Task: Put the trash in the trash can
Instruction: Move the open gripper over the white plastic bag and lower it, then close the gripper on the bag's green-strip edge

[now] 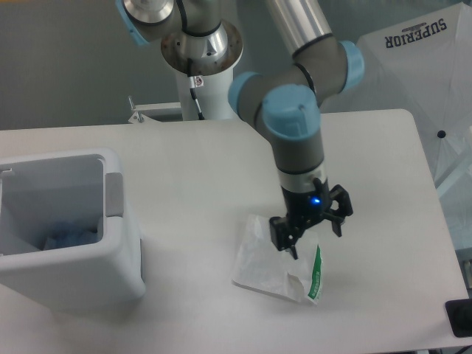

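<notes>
My gripper should next grab the wrapper by its plain white film (287, 267) beside its green strip, to drop the trash into the trash can.
The white crinkled wrapper (267, 267) with a green edge strip lies flat on the table, right of centre near the front. My gripper (311, 239) points down just above the wrapper's upper right part, jaws open and empty, with a blue light lit on its body. The white trash can (88, 276) stands at the left front, its grey panel facing right. Inside it, a bluish crumpled item (70, 237) shows at the bottom and looks like the crushed bottle; its cap is not visible.
A white fabric printed "SUPERIOR" (420, 66) hangs beyond the table's right back corner. The robot base (203, 81) stands at the back centre. A dark object (461, 318) sits at the right front edge.
</notes>
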Available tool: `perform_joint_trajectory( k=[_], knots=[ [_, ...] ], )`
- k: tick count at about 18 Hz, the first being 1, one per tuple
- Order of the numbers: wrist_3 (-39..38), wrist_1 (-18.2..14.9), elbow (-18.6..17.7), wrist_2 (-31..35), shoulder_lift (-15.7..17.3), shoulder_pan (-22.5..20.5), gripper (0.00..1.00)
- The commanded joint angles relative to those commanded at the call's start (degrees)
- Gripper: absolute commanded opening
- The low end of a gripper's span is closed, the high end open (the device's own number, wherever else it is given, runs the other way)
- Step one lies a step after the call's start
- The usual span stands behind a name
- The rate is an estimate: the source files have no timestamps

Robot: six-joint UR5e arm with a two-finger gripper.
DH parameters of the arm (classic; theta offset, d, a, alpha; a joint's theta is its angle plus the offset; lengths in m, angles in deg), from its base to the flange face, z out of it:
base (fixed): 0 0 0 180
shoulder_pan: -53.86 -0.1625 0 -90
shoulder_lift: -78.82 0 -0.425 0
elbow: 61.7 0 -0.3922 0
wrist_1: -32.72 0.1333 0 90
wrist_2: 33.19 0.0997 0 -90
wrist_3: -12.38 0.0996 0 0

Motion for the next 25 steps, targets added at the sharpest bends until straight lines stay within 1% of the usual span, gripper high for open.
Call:
perform_joint_trajectory(
  k=[4,5,10,15,20,22,25],
  knots=[
    [-0.17,0.09,1.84,1.4,-5.01,-0.09,1.0],
    [-0.7,0.09,1.85,2.28,-5.46,0.0,1.0],
    [-1.23,0.09,1.85,2.55,-8.44,-0.09,1.0],
    [-2.28,0.0,3.87,1.85,-9.59,0.09,1.0],
    [-2.9,-0.09,5.27,1.32,-11.26,1.4,1.0],
    [-2.9,-0.17,5.19,1.41,-11.88,1.84,1.0],
    [-2.99,-0.18,5.1,1.32,-11.88,2.81,1.0]
  ],
)
